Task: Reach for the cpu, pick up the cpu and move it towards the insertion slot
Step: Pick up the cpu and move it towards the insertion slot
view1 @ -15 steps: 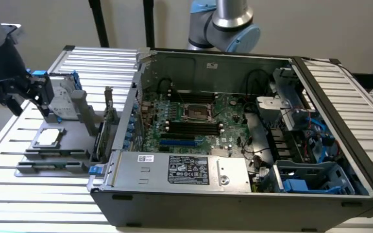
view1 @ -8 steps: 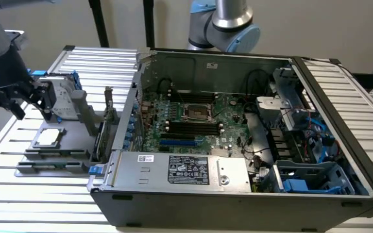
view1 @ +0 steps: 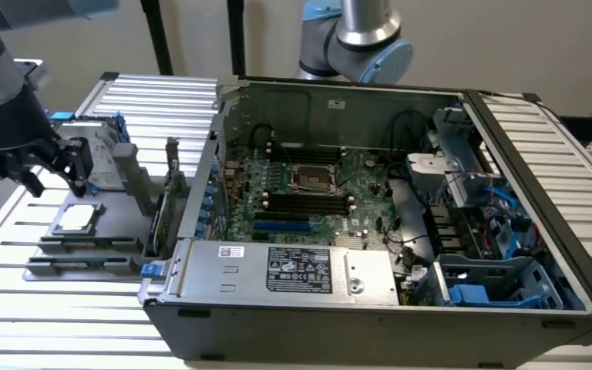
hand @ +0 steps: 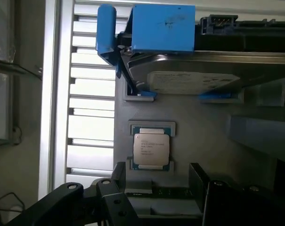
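My gripper grips the cpu by its two open side edges next, since the grey holder's brackets cover its front and back ends.
The cpu [view1: 77, 218] is a small silvery square chip lying flat in a grey holder [view1: 70, 235] on the slatted table, at the exterior view's left. My gripper [view1: 58, 187] hangs open just above and slightly behind it, holding nothing. In the wrist view the cpu [hand: 151, 149] lies ahead of the gripper [hand: 158, 173], whose two dark fingers [hand: 119, 175] stand apart on either side. The insertion slot [view1: 314, 176], a square socket with a metal frame, sits on the green board inside the open computer case [view1: 275, 324].
An upright silver hard drive [view1: 99, 158] with blue brackets [hand: 163, 28] stands just behind the cpu. A grey upright plate [view1: 132, 173] and the case's side wall [view1: 209, 193] lie between the cpu and the socket. A second arm [view1: 363, 38] stands behind the case.
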`<state>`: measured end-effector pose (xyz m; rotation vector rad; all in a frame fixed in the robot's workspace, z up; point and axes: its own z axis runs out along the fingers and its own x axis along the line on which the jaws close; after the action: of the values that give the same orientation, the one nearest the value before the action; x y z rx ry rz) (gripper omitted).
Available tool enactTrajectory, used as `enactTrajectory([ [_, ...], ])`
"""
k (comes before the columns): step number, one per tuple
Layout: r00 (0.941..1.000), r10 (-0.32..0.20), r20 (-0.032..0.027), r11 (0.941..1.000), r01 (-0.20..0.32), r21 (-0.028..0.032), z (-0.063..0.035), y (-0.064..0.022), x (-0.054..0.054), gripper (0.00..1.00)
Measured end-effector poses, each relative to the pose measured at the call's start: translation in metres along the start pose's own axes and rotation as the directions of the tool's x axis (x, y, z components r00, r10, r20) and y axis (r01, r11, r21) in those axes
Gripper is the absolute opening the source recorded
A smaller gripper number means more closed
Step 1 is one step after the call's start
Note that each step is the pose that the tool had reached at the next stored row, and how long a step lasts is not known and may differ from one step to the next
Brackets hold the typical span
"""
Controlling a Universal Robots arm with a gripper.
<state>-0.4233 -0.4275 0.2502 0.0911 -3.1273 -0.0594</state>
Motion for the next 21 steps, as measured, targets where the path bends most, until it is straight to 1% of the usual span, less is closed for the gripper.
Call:
enactTrajectory([
  [8,0.9999,-0.011,-0.0004,0.9999,0.011,0.0001,0.0145,-0.0009,0.000,0.65],
  [21,0.9999,-0.011,-0.0006,0.9999,0.011,0.0002,0.0380,-0.0018,0.000,0.65],
])
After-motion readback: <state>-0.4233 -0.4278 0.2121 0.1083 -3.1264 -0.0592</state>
